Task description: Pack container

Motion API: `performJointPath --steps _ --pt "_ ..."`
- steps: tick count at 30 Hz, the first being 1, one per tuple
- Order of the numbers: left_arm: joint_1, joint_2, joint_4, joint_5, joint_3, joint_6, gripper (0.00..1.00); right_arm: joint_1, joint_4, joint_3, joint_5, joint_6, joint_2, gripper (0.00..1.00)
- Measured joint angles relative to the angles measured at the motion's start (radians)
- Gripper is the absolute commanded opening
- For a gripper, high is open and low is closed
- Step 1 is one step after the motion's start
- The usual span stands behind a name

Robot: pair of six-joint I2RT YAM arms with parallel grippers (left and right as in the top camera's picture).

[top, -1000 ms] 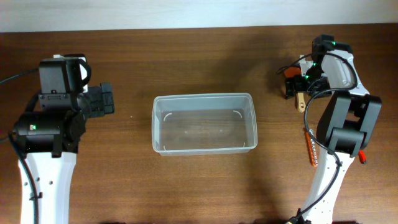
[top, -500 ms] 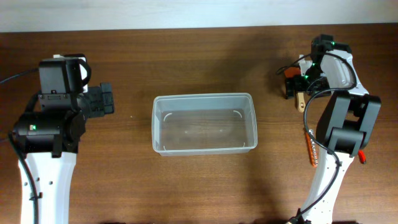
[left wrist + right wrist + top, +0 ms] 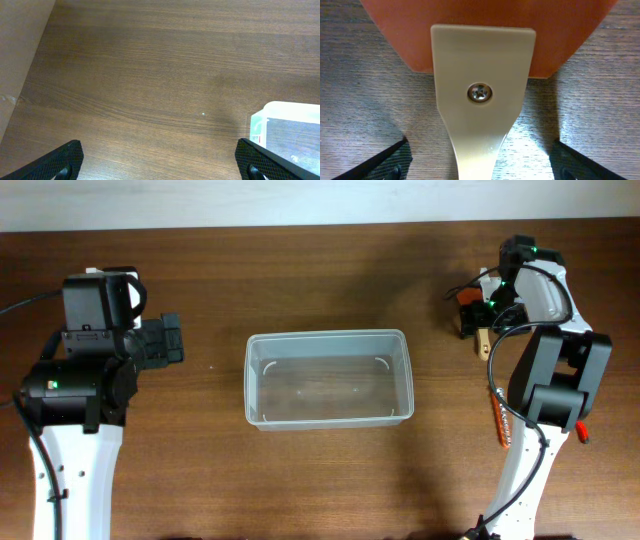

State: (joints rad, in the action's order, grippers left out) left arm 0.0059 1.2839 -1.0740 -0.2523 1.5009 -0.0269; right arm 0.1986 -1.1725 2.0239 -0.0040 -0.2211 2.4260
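My right gripper is ready to close on the scraper: both fingers reach their shadows on the wood on either side of the scraper's cream handle.
The clear plastic container stands in the middle of the table with nothing in it; one corner of it shows in the left wrist view. My right gripper is open at the far right of the table. In the right wrist view, its fingers straddle the cream handle of a scraper with an orange blade that lies on the wood. My left gripper is open and empty, left of the container, and in its own view it has bare wood below it.
A long orange tool lies on the table under the right arm, and a small red piece lies beside that arm. A pale wall edge runs along the far side of the table.
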Motion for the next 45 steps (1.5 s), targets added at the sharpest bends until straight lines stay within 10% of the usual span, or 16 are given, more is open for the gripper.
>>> performJointPath --steps 45 --pt "0.0 0.0 0.0 0.0 0.0 0.0 0.99 -0.003 0.005 0.0 -0.01 0.042 0.0 0.2"
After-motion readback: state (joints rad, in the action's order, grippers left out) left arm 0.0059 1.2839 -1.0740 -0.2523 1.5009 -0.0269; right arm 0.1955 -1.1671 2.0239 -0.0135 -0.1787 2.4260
